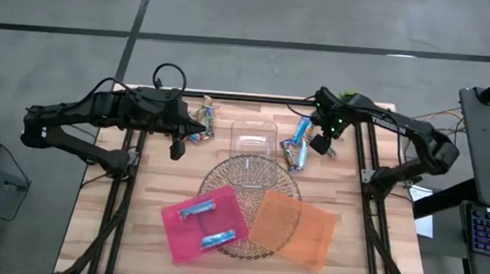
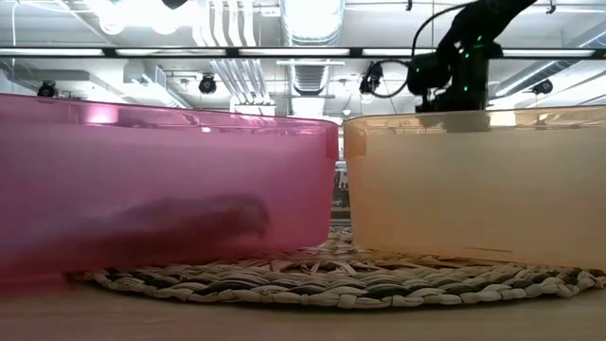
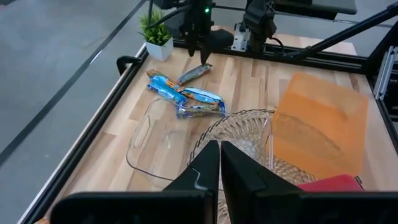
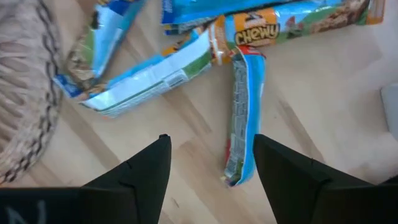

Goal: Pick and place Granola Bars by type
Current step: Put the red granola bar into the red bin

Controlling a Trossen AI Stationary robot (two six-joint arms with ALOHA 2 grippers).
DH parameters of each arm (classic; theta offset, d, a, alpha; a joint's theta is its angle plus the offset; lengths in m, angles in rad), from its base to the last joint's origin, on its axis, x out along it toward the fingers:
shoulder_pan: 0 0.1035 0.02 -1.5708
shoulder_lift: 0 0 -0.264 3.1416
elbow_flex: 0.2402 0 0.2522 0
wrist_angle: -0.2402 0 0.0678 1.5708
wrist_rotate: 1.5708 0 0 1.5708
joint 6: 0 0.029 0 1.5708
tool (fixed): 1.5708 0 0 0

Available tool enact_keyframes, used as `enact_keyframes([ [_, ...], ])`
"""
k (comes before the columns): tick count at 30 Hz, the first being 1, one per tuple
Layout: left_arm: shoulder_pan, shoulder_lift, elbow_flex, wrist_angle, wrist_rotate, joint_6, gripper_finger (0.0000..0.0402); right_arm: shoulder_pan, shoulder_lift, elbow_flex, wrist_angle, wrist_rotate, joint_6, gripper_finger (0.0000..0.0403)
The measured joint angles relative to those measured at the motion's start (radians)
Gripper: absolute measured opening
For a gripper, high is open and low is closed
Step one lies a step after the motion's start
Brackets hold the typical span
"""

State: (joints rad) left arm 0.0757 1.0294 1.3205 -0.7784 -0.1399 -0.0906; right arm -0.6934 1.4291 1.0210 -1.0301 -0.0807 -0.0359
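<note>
The robot's right gripper will next grab the light blue granola bar by its wrapper's middle (image 4: 245, 118), and the bar will then be added to the pink tray.
A heap of light blue granola bars (image 1: 294, 150) lies on the table to the right of the clear plastic box (image 1: 254, 136). My right gripper (image 1: 319, 145) hangs open over that heap's right edge. In its wrist view (image 4: 211, 155), one bar (image 4: 244, 118) lies on the wood between the fingers and is untouched. A second small heap of bars (image 1: 203, 114) lies to the left of the box. Two blue bars (image 1: 197, 209) (image 1: 218, 238) lie in the pink tray (image 1: 176, 237). My left gripper (image 1: 176, 149) (image 3: 220, 152) is shut and hovers to the left of the box.
The orange tray (image 1: 295, 230) and the pink tray sit on a round woven mat (image 1: 251, 177) near the table's middle. In the low view their walls (image 2: 161, 180) (image 2: 473, 180) fill the foreground. A small potted plant (image 3: 155, 34) stands at the far right corner. A dark frame runs along the table edges.
</note>
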Motion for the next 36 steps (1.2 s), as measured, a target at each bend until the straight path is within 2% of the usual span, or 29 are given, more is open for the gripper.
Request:
enact_keyframes([
  [13,0.001,0.0,0.0,0.0,0.0,-0.017,0.0,-0.024,0.136,0.0,0.032,0.002,-0.058,0.0219],
  [20,0.001,0.0,0.0,0.0,0.0,-0.018,0.0,-0.023,0.177,-0.001,0.043,0.057,-0.073,0.0219],
  [36,0.002,0.0,0.0,-0.008,0.0,-0.016,0.0,-0.023,0.264,-0.004,0.076,0.089,-0.069,0.0219],
])
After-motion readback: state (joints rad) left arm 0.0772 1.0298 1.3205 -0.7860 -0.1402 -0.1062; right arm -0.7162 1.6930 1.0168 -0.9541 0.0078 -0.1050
